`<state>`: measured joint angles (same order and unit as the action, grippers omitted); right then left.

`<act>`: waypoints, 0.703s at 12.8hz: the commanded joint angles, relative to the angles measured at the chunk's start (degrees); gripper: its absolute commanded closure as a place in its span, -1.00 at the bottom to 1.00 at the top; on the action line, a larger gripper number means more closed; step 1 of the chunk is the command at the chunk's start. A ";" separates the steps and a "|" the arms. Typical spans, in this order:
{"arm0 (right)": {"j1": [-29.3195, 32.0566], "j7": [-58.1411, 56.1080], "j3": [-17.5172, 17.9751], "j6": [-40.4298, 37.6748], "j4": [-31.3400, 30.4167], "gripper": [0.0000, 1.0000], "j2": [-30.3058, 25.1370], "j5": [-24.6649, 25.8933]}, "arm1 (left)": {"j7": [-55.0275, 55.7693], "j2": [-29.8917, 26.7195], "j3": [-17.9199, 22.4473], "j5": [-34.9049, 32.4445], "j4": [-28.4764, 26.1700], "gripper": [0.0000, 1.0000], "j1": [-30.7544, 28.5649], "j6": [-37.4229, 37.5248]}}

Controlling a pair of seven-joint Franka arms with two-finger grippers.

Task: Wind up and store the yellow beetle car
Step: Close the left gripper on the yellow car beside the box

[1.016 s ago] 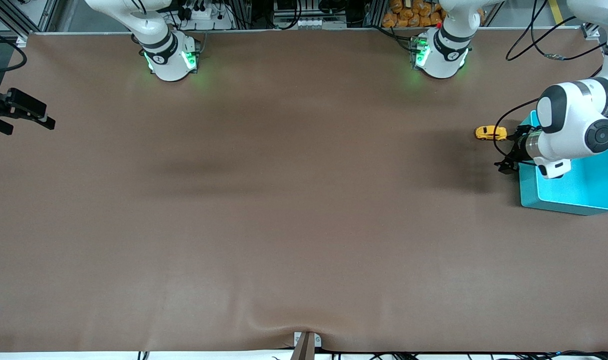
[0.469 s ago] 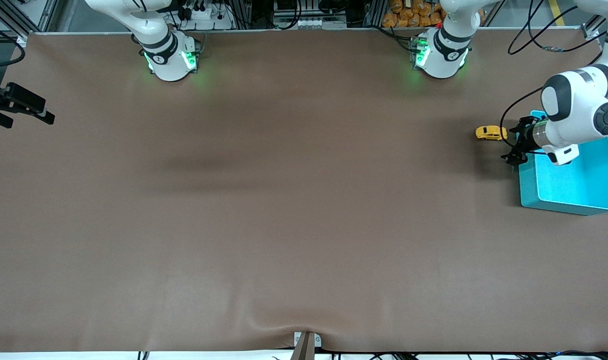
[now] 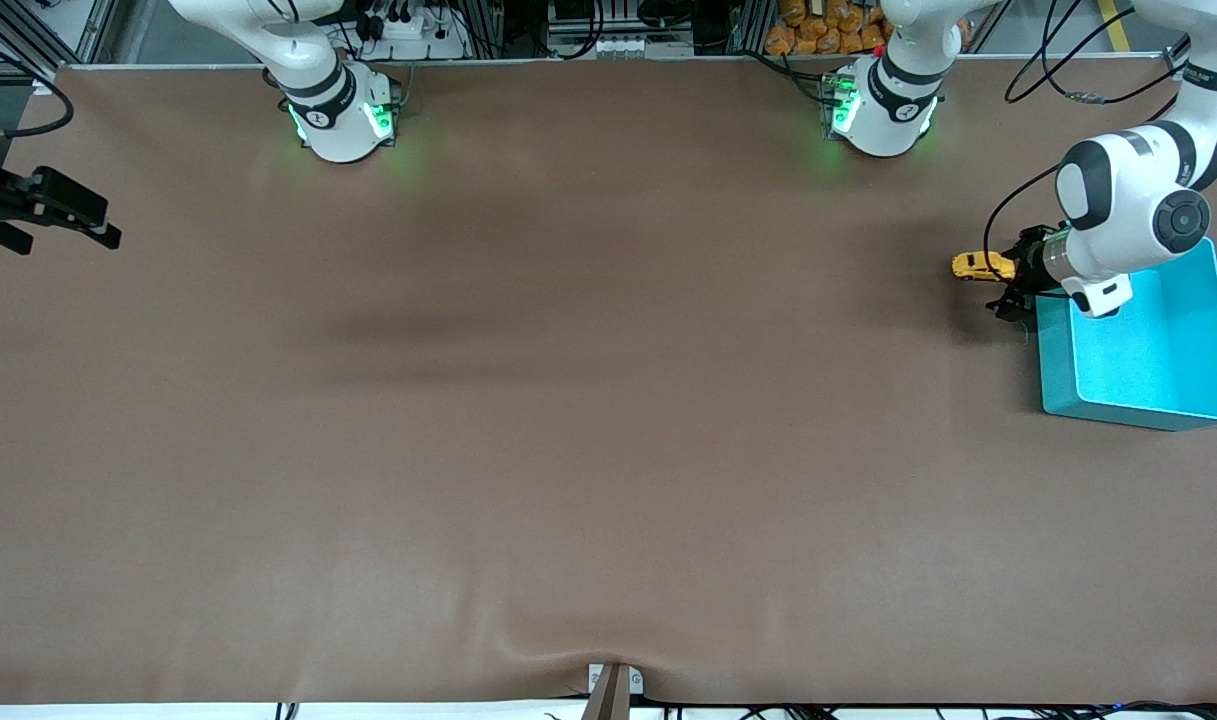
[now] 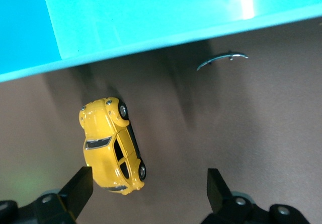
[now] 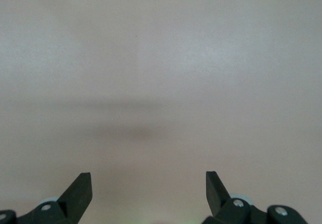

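Note:
Next, the left gripper picks up the yellow beetle car (image 3: 980, 265) by its door sides to store the car in the teal bin (image 3: 1193, 358).
The yellow beetle car (image 3: 980, 265) (image 4: 111, 145) stands on its wheels on the brown table, right beside the teal bin (image 3: 1193, 358) (image 4: 141, 17). My left gripper (image 3: 1013, 285) (image 4: 148, 183) hangs open just by the car, between it and the bin's corner. In the left wrist view the car's end lies close to one finger (image 4: 80, 186), with bare table between the two fingers. My right gripper (image 3: 63, 215) (image 5: 148, 186) waits open at the right arm's end of the table, with nothing between its fingers.
A small thin curved metal piece (image 4: 221, 59) lies on the table close to the bin's wall. The brown mat (image 3: 608, 420) stretches wide between the two arms. Both robot bases (image 3: 340, 115) (image 3: 880, 110) stand at the table's back edge.
The left arm has swung its gripper away from the bin's corner and closer to the car. The car has not moved. The right gripper has shifted only slightly.

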<state>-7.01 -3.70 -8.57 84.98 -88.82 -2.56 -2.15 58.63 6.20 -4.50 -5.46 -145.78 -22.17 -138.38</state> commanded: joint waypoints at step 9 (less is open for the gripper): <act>-1.87 0.45 -1.01 -0.08 -0.92 -1.00 -1.57 2.41 | 1.05 -1.71 -0.42 -1.74 -7.85 -1.00 -4.02 -9.45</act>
<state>-7.81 -3.65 -8.89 85.07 -88.82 -2.82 -0.83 58.63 6.19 -4.49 -5.46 -151.97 -25.56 -146.84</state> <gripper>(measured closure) 0.000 0.000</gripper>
